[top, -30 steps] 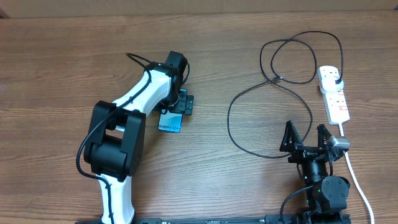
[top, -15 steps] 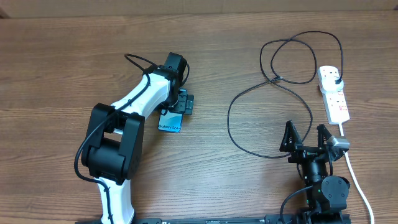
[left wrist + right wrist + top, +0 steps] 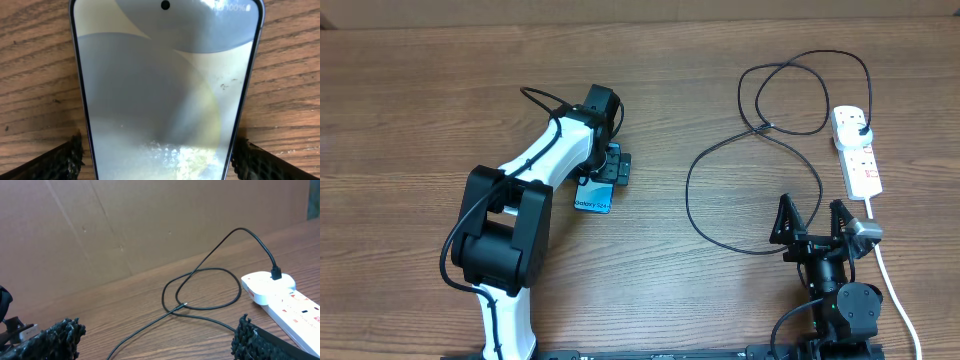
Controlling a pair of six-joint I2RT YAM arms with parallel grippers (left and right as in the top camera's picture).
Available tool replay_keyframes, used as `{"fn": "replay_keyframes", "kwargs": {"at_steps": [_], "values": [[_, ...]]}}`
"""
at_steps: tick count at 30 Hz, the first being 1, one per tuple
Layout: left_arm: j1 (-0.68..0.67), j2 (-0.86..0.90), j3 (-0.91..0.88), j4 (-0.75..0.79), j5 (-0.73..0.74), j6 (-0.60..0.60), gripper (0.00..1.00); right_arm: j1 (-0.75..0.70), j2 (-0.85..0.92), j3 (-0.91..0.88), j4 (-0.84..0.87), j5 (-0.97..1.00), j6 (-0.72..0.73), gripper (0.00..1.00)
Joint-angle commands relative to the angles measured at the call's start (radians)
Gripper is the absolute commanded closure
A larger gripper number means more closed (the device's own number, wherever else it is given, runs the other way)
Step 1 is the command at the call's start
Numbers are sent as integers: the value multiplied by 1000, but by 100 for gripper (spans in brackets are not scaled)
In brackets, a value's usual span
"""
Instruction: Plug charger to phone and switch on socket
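My left gripper grabs the phone (image 3: 592, 198) across its long edges next, leaving a short end free, to hand the phone over to my right gripper.
The phone (image 3: 165, 90) lies flat on the wooden table, screen up, and fills the left wrist view. My left gripper (image 3: 160, 165) is open and straddles its middle, one fingertip (image 3: 62, 162) at each long edge. From overhead, the left gripper (image 3: 605, 172) covers most of the phone (image 3: 592, 198). The charger (image 3: 720, 190) loops across the right side of the table. Its black plug (image 3: 861, 127) sits in the white socket (image 3: 860, 160), and its connector tip (image 3: 183, 305) lies free on the wood. My right gripper (image 3: 812, 222) is open and empty, well short of the tip.
The socket's thick white cord (image 3: 895, 290) runs to the front edge beside the right arm. A brown cardboard wall (image 3: 125, 225) stands behind the table. The left arm (image 3: 520, 200) stretches diagonally over the left half.
The left arm's elbow has shifted very slightly to the left. Both grippers, the phone and the cable stand as before.
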Motion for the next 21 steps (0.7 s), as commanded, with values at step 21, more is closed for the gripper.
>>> {"fn": "replay_keyframes", "kwargs": {"at_steps": [21], "values": [[12,182,18,-89,260,23,35,2,-8,-11,3,2,-11,0]]}}
